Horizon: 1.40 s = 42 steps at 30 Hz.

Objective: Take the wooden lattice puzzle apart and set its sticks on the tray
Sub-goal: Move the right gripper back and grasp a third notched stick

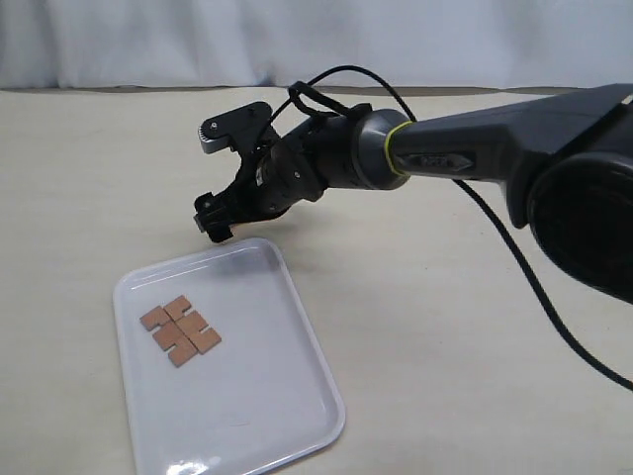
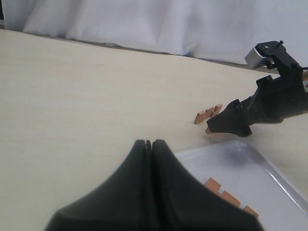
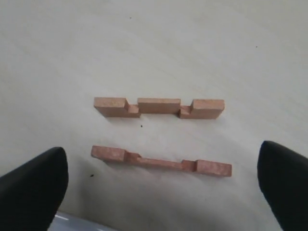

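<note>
The notched stick with the long middle hollow should go on the tray, so the robot's right gripper should grab it next by the stick's opposite ends.
No assembled lattice puzzle shows; only separate sticks. Two notched reddish-brown sticks (image 3: 159,107) (image 3: 161,162) lie parallel on the table just beyond the far rim of the white tray (image 1: 297,416). My right gripper (image 3: 161,190) hangs open above them, one dark finger on each side and nothing between. In the exterior view this gripper (image 1: 216,220) hides those sticks. Two more sticks (image 1: 180,330) lie side by side on the tray. My left gripper (image 2: 148,143) is shut on nothing, hovering near the tray (image 2: 279,173).
A cream tabletop (image 1: 415,327) runs back to a white curtain (image 1: 148,40). The right arm's black cable (image 1: 514,257) trails over the table on the right. In the left wrist view the right gripper (image 2: 233,121) partly covers one table stick (image 2: 208,113).
</note>
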{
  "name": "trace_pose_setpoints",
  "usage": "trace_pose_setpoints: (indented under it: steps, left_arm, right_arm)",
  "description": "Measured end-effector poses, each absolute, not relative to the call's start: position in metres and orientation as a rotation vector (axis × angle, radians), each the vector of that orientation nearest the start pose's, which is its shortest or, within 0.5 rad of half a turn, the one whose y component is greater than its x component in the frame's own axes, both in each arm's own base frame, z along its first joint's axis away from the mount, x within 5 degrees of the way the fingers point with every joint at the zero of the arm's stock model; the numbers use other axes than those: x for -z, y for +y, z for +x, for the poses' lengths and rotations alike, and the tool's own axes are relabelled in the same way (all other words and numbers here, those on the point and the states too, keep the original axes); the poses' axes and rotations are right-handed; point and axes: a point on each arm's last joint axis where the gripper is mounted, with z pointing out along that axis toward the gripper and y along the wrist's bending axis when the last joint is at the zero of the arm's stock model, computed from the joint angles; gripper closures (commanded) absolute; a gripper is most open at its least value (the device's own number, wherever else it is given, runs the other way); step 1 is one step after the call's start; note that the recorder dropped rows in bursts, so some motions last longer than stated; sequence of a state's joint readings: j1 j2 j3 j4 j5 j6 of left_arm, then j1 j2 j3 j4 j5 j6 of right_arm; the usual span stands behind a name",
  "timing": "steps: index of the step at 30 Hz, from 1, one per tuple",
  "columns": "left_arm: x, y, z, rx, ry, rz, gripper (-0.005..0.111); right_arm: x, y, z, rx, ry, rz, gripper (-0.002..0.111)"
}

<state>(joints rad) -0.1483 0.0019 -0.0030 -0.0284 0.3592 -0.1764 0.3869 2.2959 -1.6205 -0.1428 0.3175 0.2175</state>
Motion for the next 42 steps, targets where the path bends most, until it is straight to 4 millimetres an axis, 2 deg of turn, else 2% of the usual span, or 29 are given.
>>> trace_pose_setpoints:
  steps: [12,21,23,26,31,34,36,39,42]
  left_arm:
    - [-0.182,-0.009,0.052,0.255,1.849,-0.044,0.107]
    - [-0.182,-0.009,0.052,0.255,1.849,-0.044,0.107]
    - [-0.182,-0.009,0.052,0.255,1.849,-0.044,0.107]
    - [-0.182,-0.009,0.052,0.255,1.849,-0.044,0.107]
    - [-0.182,-0.009,0.052,0.255,1.849,-0.044,0.107]
    - [-0.182,-0.009,0.052,0.255,1.849,-0.044,0.107]
    - [-0.182,-0.009,0.052,0.255,1.849,-0.044,0.107]
    - [-0.182,-0.009,0.052,0.255,1.849,-0.044,0.107]
    - [-0.182,-0.009,0.052,0.255,1.849,-0.044,0.107]
  right_arm:
    - [-0.107,0.186,0.465,-0.182,2.381,-0.351,0.004]
    - [-0.096,0.184,0.465,-0.176,2.399,-0.35,0.004]
    - [-0.096,0.184,0.465,-0.176,2.401,-0.35,0.007]
    - [-0.096,0.183,0.465,-0.175,2.401,-0.349,0.026]
    - [-0.096,0.183,0.465,-0.175,2.401,-0.349,0.074]
    - [-0.096,0.183,0.465,-0.176,2.402,-0.347,0.094]
    - [-0.098,0.183,0.465,-0.174,2.407,-0.345,0.103]
    - [-0.11,0.182,0.463,-0.166,2.416,-0.342,0.104]
    - [-0.135,0.184,0.459,-0.163,2.406,-0.348,0.104]
